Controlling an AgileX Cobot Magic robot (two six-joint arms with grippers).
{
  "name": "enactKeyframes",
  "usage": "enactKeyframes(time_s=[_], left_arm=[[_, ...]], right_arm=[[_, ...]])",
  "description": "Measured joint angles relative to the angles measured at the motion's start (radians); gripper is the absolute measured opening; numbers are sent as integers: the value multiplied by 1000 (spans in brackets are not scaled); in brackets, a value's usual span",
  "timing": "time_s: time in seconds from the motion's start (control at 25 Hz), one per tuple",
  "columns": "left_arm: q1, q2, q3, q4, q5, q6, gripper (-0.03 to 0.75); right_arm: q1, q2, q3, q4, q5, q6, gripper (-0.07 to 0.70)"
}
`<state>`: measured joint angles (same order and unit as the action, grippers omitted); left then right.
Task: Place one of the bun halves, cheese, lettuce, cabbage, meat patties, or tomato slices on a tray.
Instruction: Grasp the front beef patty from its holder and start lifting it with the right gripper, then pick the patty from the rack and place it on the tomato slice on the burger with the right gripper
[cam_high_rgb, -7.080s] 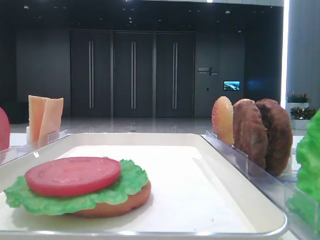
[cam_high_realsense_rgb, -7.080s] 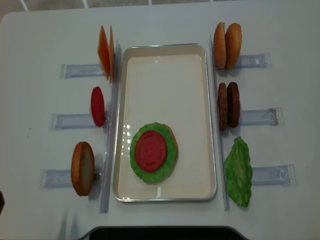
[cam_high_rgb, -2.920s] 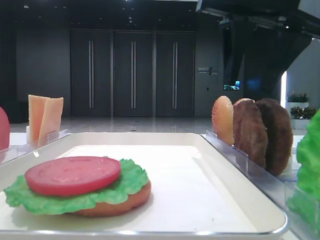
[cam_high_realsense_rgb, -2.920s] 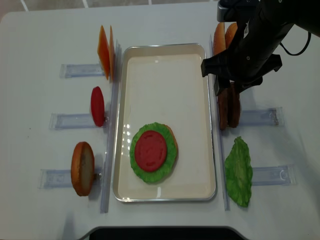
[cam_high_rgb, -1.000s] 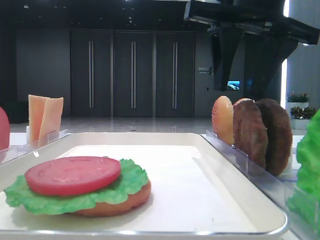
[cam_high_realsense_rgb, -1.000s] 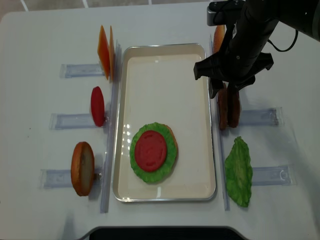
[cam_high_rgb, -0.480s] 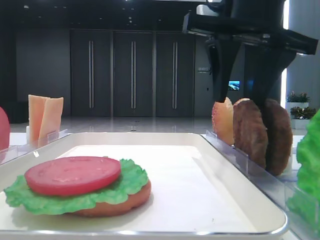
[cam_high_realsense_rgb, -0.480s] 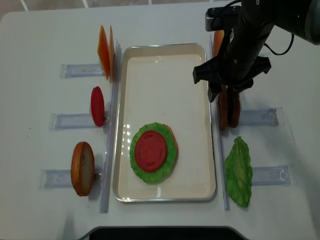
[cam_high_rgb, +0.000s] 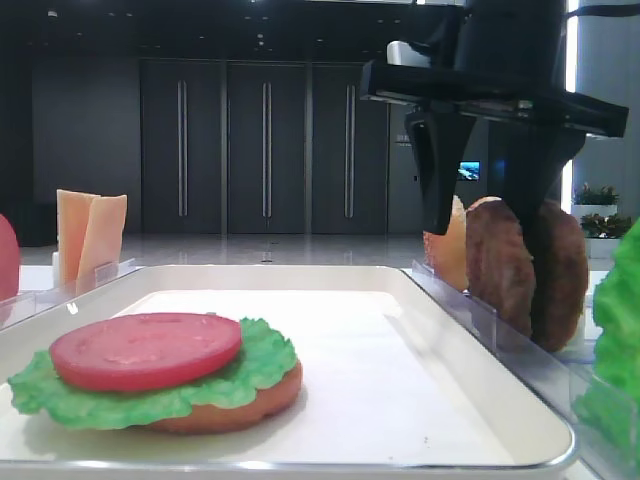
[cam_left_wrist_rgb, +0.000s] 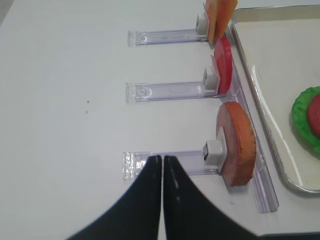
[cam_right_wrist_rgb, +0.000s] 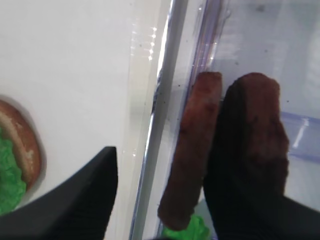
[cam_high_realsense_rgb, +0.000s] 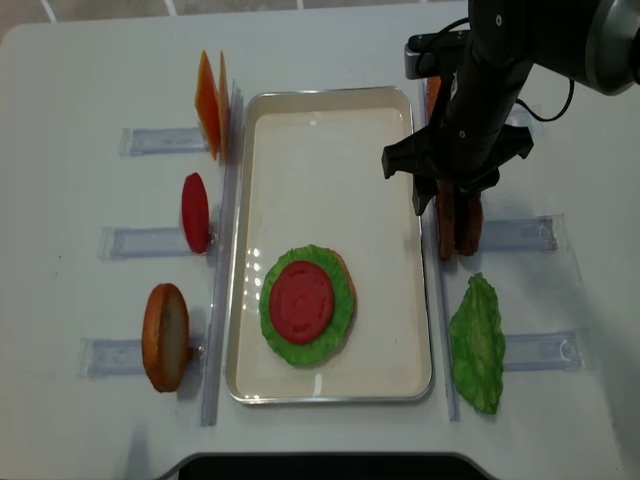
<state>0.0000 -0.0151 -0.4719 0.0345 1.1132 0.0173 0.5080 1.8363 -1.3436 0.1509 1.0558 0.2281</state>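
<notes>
The inner patty stands on edge beside its neighbour, so my right gripper will pinch it across its two flat sides next.
My right gripper (cam_high_realsense_rgb: 446, 196) is open, fingers pointing down astride the inner of two standing meat patties (cam_high_realsense_rgb: 445, 228). In the right wrist view that patty (cam_right_wrist_rgb: 194, 145) stands between the fingers (cam_right_wrist_rgb: 75, 200), with a gap on its left side. The white tray (cam_high_realsense_rgb: 330, 130) holds a stack of a bun half, lettuce and a tomato slice (cam_high_realsense_rgb: 302, 303). From the low side view the gripper (cam_high_rgb: 490, 200) hangs over the patties (cam_high_rgb: 500, 265). My left gripper (cam_left_wrist_rgb: 162, 161) is shut and empty above the table, next to a standing bun half (cam_left_wrist_rgb: 237, 145). The lettuce leaf is in view.
Clear plastic holders flank the tray. On the left they hold cheese (cam_high_realsense_rgb: 212, 103), a tomato slice (cam_high_realsense_rgb: 195, 212) and a bun half (cam_high_realsense_rgb: 165, 337). On the right are bun halves (cam_high_realsense_rgb: 433, 92) partly hidden by the arm, and a lettuce leaf (cam_high_realsense_rgb: 477, 345).
The right gripper has come down and a little way toward the tray, so its open fingers now straddle the inner patty. The left gripper has not moved.
</notes>
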Motion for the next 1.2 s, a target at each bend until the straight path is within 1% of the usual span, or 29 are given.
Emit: enactKeyframes(time_s=[0.28, 0.36, 0.44, 0.6, 0.68, 0.96, 1.12, 1.2], left_arm=[[0, 0, 0, 0, 0, 0, -1], [0, 0, 0, 0, 0, 0, -1], [0, 0, 0, 0, 0, 0, -1], [0, 0, 0, 0, 0, 0, -1], [0, 0, 0, 0, 0, 0, -1], [0, 0, 0, 0, 0, 0, -1], [0, 0, 0, 0, 0, 0, -1], [0, 0, 0, 0, 0, 0, -1]], right_arm=[[0, 1, 0, -6, 0, 0, 372], [0, 1, 0, -11, 0, 0, 358], [0, 1, 0, -17, 0, 0, 316], [0, 1, 0, -56, 1, 14, 171], [0, 1, 0, -74, 6, 19, 120], [3, -29, 0, -82, 22, 28, 117], [19, -124, 0, -82, 46, 62, 115], [30, -176, 0, -80, 73, 75, 115]])
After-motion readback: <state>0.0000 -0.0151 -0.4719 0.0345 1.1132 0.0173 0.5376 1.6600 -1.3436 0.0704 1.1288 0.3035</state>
